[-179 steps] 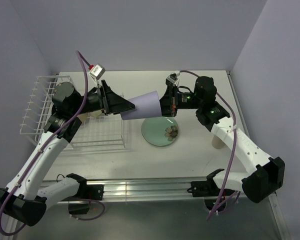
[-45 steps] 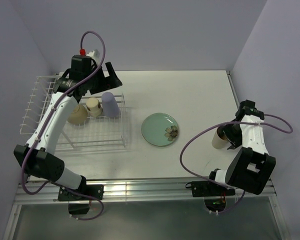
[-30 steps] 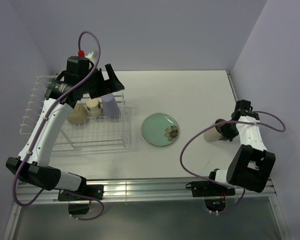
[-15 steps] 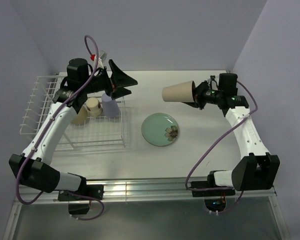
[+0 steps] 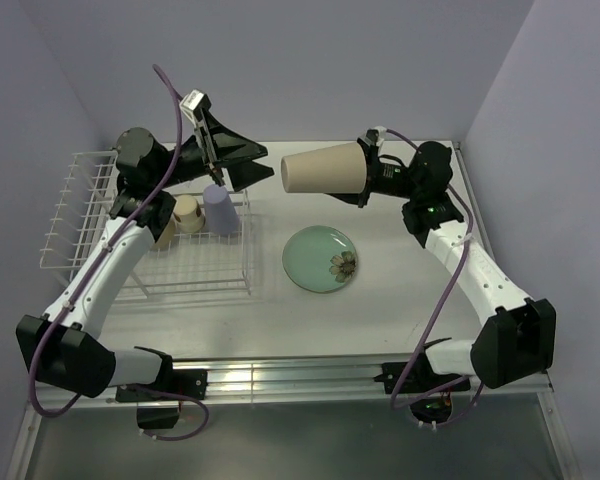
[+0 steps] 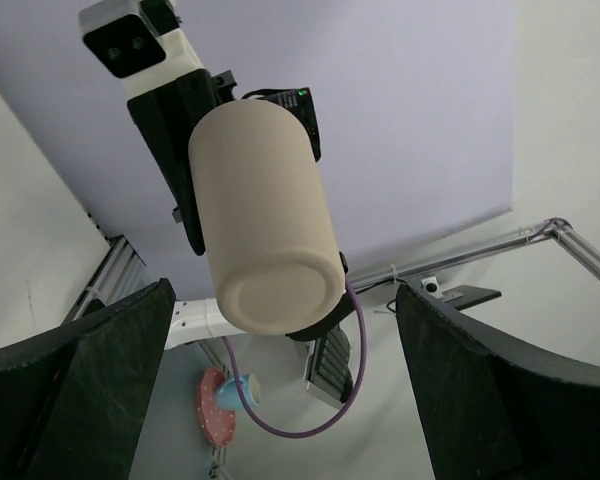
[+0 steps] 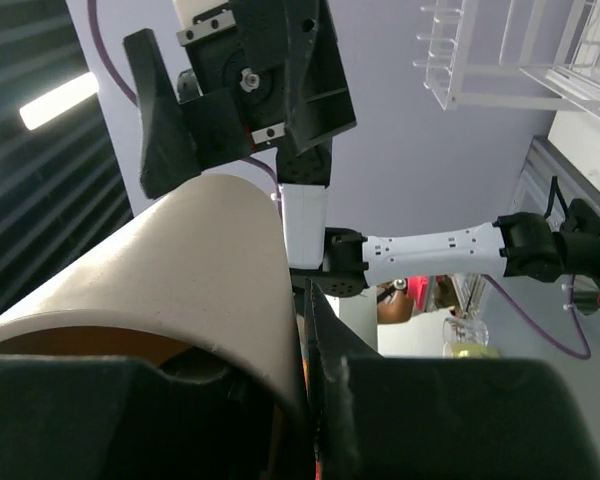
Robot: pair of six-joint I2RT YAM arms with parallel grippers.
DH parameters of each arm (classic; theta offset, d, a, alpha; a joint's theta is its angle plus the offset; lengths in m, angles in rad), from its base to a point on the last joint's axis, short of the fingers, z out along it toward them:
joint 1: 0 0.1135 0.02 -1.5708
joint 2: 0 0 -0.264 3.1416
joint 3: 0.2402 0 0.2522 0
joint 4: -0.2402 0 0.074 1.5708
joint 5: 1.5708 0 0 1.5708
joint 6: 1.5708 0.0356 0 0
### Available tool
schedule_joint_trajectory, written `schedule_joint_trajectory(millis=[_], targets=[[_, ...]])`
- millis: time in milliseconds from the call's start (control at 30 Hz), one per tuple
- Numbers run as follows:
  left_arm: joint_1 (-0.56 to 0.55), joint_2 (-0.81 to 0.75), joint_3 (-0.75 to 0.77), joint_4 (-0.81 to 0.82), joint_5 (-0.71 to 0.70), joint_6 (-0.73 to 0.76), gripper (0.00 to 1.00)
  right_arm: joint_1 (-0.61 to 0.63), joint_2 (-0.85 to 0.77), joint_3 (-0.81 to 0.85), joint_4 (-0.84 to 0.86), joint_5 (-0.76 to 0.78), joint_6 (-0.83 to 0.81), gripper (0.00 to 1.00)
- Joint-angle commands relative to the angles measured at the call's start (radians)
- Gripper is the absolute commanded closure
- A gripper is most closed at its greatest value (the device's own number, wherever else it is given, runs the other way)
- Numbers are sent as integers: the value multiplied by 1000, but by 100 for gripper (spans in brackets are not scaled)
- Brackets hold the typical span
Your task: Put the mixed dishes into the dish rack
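Note:
The left gripper next needs to grip the beige tumbler across its sides at the tumbler's base end (image 5: 298, 172), so that the tumbler can be loaded rim-first into the rack (image 5: 90, 215).
My right gripper (image 5: 366, 178) is shut on the rim of the beige tumbler (image 5: 325, 170) and holds it sideways in the air, base pointing left. In the right wrist view one finger is inside the tumbler (image 7: 150, 280) and one outside. My left gripper (image 5: 242, 163) is open and empty, facing the tumbler's base (image 6: 265, 230) with a gap between them; its fingers (image 6: 80, 390) stand wide apart. The white wire dish rack (image 5: 90, 215) holds the lavender cup (image 5: 220, 208), a small cup (image 5: 187, 212) and the cream bowl (image 5: 161, 234). The pale green plate (image 5: 321, 259) lies on the table.
The rack stands at the far left, its tines along the left side. The plate lies just right of the rack, below the held tumbler. Purple cables loop off both arms. The back wall is close behind both grippers.
My right gripper took the tumbler from the right of the table, lifted it and carried it left. My left gripper rose from the rack, leaving the lavender cup there, and turned toward the tumbler.

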Motion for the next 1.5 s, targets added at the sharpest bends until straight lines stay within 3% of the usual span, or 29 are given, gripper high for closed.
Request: schedule_joint_trajectory(millis=[0,333,500,633,767,833,933,967,1033,1067,1100,1167,1200,1367,1400,1467], targets=[[-18,-49,6,79,23,-27,1,39,-3,65,11,-14,-27,100],[-76,-99,7,-49,-41,44,1,125,43,162,-168,41,-168,100],[-113,-116,20,-120,-70,101,1,149,51,162,-179,73,-194,100],[-124,-132,1,-139,-97,111,1,174,63,226,-337,118,-295,100],[-139,-133,4,-153,-101,124,1,181,57,223,-377,148,-334,100],[-145,-139,-5,-160,-101,127,5,184,54,218,-385,155,-340,100],[-148,-150,-42,-108,-98,92,18,188,49,218,-409,165,-354,100],[-151,-153,-52,-90,-95,81,31,189,46,217,-414,170,-361,100],[-156,-156,-74,-42,-90,55,46,188,40,206,-407,178,-360,100],[-157,-159,-78,-35,-87,52,63,188,39,203,-400,176,-355,100],[-159,-159,-82,-30,-83,52,73,188,38,195,-397,173,-355,100],[-161,-167,-88,-21,-71,50,100,188,40,195,-397,167,-370,88],[-159,-170,-91,-24,-67,52,100,188,39,201,-416,165,-383,68],[-119,-197,-28,-210,-54,176,100,156,25,208,-550,168,-507,20],[-101,-205,-16,-257,-55,223,100,142,16,203,-618,176,-530,2],[-17,-242,-5,-365,-48,257,100,84,-20,167,-652,194,-582,0]])
